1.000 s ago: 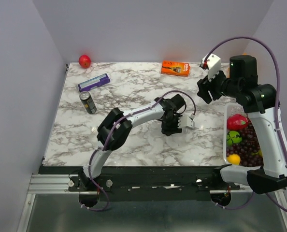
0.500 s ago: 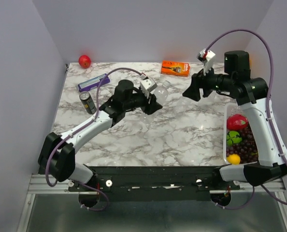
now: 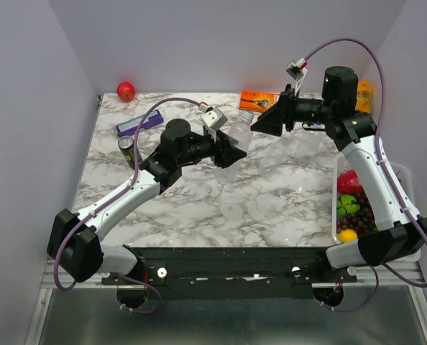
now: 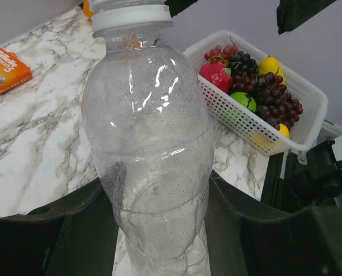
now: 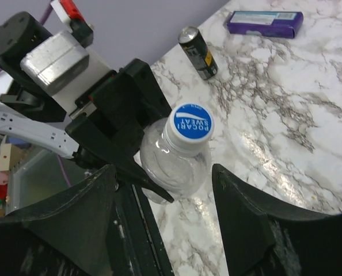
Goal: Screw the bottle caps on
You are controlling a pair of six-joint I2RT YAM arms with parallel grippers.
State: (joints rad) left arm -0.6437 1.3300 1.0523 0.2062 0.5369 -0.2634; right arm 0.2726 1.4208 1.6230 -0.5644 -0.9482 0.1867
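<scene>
My right gripper should next grab the bottle by its blue cap end (image 3: 247, 116) (image 5: 189, 128) to set it upright. The base of the bottle should stay free.
My left gripper (image 3: 231, 149) is shut on the lower body of a clear bottle (image 3: 241, 131) and holds it above the table, tilted up toward the right. In the left wrist view the bottle (image 4: 148, 132) fills the space between my fingers (image 4: 44, 230). A blue cap (image 5: 189, 122) sits on its neck; I cannot tell how tight. My right gripper (image 3: 260, 122) is open and faces the cap end. In the right wrist view its fingers (image 5: 246, 213) stand either side of the bottle (image 5: 171, 167), not touching it. No other caps show.
A dark can (image 3: 130, 152), a purple box (image 3: 139, 122) and a red apple (image 3: 126, 90) are at the back left. An orange box (image 3: 260, 99) lies at the back. A white basket (image 3: 336, 215) of fruit stands at the right edge. A faint see-through shape (image 3: 291, 146) lies mid-right.
My left arm rose from the table's middle and now holds the bottle up. My right gripper moved left and now faces the bottle's cap end.
</scene>
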